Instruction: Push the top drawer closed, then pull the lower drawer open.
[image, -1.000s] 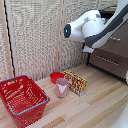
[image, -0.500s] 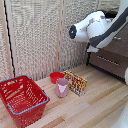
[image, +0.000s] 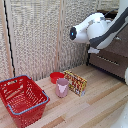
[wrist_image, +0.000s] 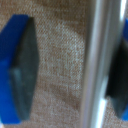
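I should push next against the drawer's brown front, with the slim silver bar handle (wrist_image: 97, 60) between my fingers, to move the drawer closed.
In the wrist view my gripper (wrist_image: 70, 70) is open, its blue fingers with dark pads (wrist_image: 22, 70) standing on either side of a slim silver bar handle (wrist_image: 97, 60). The bar lies close to one pad and well apart from the other, over a brown drawer front (wrist_image: 60, 30). In the exterior view the white arm (image: 92, 30) reaches to the dark-brown cabinet (image: 120, 47) at the exterior view's right and hides the gripper. The lower drawer (image: 107, 62) shows below the arm with its own handle. I cannot tell which drawer's handle sits between the fingers.
A red basket (image: 22, 100) stands at the exterior view's left on the wooden floor (image: 90, 107). A red bowl (image: 56, 76), a pink cup (image: 62, 87) and a patterned box (image: 76, 82) sit in the middle. Woven panels (image: 40, 35) form the back wall.
The arm has shifted a little toward the exterior view's right and slightly down, closer to the cabinet. Nothing else has moved.
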